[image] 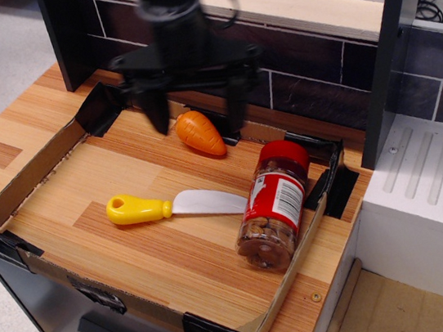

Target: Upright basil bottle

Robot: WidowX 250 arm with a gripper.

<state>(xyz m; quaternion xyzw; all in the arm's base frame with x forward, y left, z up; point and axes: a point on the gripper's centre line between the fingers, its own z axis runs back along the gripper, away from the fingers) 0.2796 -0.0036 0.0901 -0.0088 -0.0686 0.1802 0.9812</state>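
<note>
My gripper grabs the jar's red cap (pixel 284 156) next, to stand the jar upright on its clear base (pixel 265 254).
The bottle (pixel 273 206) lies on its side at the right end of the cardboard tray (pixel 24 173), red cap pointing to the back, clear base toward the front edge, red-and-white label up. My gripper (pixel 197 120) is open and empty. It hangs above the back of the tray, its two dark fingers straddling the air over the toy carrot (pixel 200 133). It is up and to the left of the bottle, well apart from it. The gripper is motion-blurred.
A yellow-handled toy knife (pixel 169 206) lies in the tray's middle, its blade tip near the bottle. A dark brick wall (pixel 305 55) runs behind the tray. A black post (pixel 382 44) and a white ribbed unit (pixel 431 186) stand to the right.
</note>
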